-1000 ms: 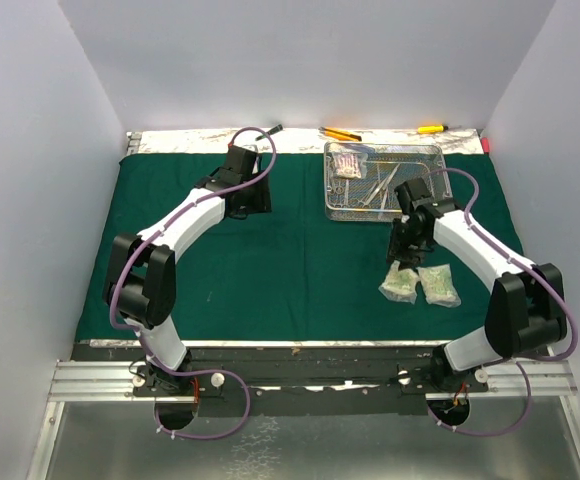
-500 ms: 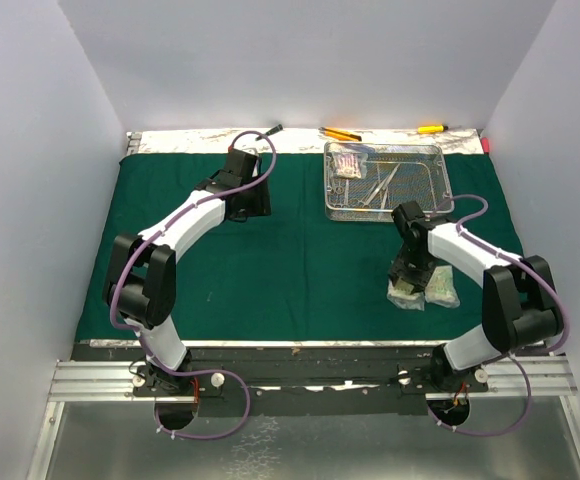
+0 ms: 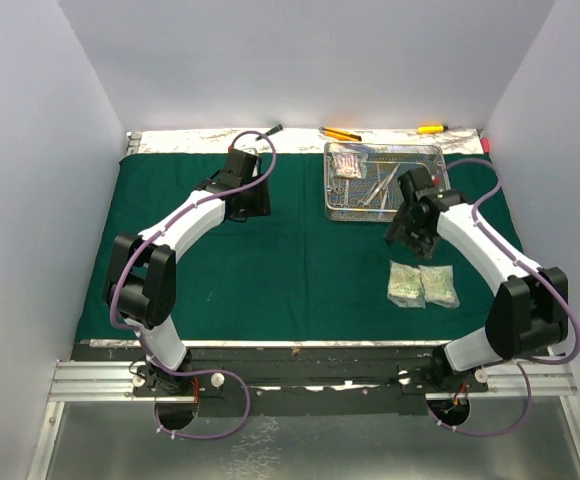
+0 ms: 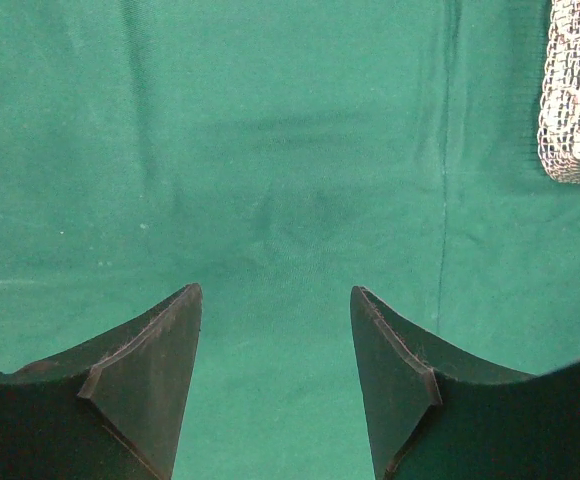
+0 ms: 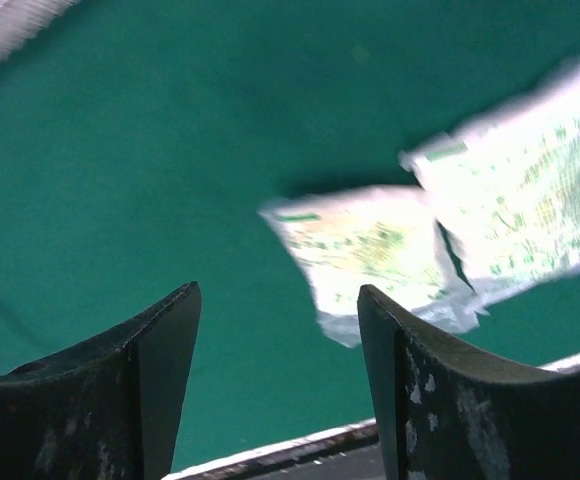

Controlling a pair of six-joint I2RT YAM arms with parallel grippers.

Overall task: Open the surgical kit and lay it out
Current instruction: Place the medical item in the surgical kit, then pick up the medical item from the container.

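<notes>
The robot's right gripper should take hold of the clear packet in the tray by the middle of its top side [image 3: 349, 165], so that its bottom stays free to be laid flat beside the others.
The dark green cloth wrap [image 3: 270, 260] lies spread flat over the table. The silver wire-mesh tray [image 3: 435, 155] stands on it at the back right, holding steel clamps and tweezers [image 3: 380, 188] and one clear packet [image 3: 346, 164]. Two clear packets [image 3: 405, 283] [image 3: 439, 284] lie side by side on the cloth near the front right; they show in the right wrist view [image 5: 365, 250] [image 5: 520, 205]. My right gripper [image 3: 417, 240] is open and empty, above the cloth between tray and packets. My left gripper [image 3: 253, 205] is open and empty over bare cloth; the tray's corner [image 4: 577, 100] shows at its right.
Loose tools lie on the marble-patterned strip at the back edge: a dark-handled one [image 3: 270, 130], an orange one [image 3: 338, 132] and a yellow one [image 3: 430, 128]. White walls close in left, right and back. The table's front edge [image 5: 270, 450] shows in the right wrist view.
My right gripper went down to the left packet by the front right, then rose and moved back toward the tray, empty. The left packet has shifted slightly. The left arm has not moved.
</notes>
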